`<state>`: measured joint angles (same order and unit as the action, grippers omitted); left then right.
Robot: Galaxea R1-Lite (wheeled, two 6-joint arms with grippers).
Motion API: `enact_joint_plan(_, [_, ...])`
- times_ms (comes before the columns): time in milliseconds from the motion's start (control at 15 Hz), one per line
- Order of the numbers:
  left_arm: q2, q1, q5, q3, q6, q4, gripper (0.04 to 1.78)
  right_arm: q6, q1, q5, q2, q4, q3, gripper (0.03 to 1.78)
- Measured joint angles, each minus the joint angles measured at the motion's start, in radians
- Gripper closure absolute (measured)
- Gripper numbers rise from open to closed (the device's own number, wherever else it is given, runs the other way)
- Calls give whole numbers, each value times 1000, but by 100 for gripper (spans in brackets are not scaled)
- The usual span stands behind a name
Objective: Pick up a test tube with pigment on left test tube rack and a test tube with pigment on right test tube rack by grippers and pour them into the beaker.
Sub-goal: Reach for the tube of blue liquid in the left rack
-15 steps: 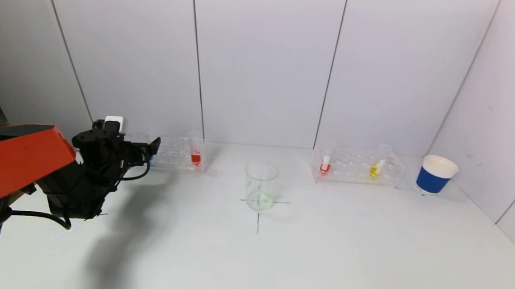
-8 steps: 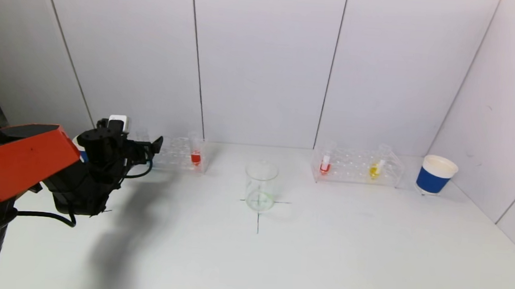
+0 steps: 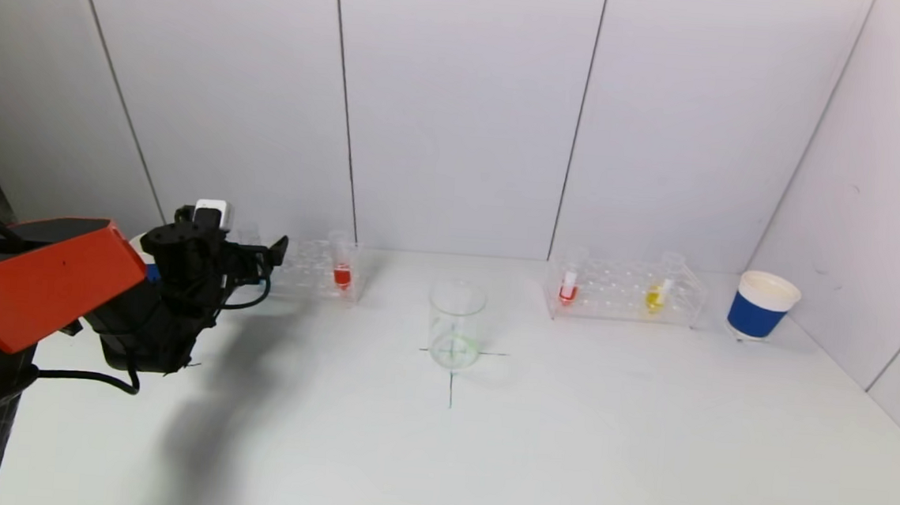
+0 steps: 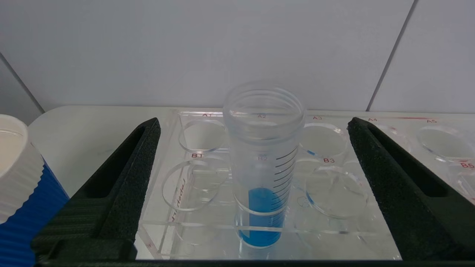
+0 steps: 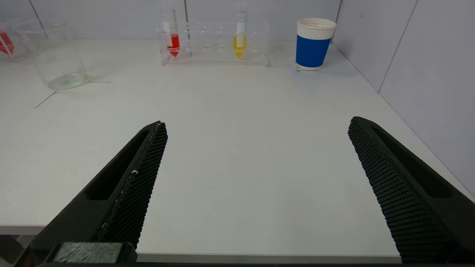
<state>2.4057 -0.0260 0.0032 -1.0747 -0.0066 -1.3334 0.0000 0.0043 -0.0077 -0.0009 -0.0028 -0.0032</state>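
The test tube with blue pigment has its lower half inside the rack (image 4: 200,222). I need to grab the test tube next with my left gripper around the middle of its body (image 4: 263,153), well below its rim.
My left gripper (image 3: 272,252) is open at the near end of the left test tube rack (image 3: 310,270). In the left wrist view a tube with blue pigment (image 4: 261,178) stands upright in the clear rack (image 4: 185,222), centred between my spread fingers (image 4: 126,178) and touching neither. A red-pigment tube (image 3: 342,273) stands further along the same rack. The right rack (image 3: 623,290) holds a red tube (image 3: 568,288) and a yellow tube (image 3: 655,295). The glass beaker (image 3: 456,324) stands between the racks. My right gripper (image 5: 256,124) hangs open and empty over the table's front edge.
One blue-and-white paper cup (image 3: 760,304) stands beside the right rack, near the side wall. Another such cup (image 4: 18,178) stands close beside my left gripper. A cross is drawn on the table under the beaker.
My left arm has crept forward and slightly right toward the left rack. Nothing else has moved.
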Motion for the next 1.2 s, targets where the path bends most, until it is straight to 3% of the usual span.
enact_joint_plan(1200, [5, 4, 1, -9, 9, 3, 6, 0, 0, 0, 0, 0, 0, 4])
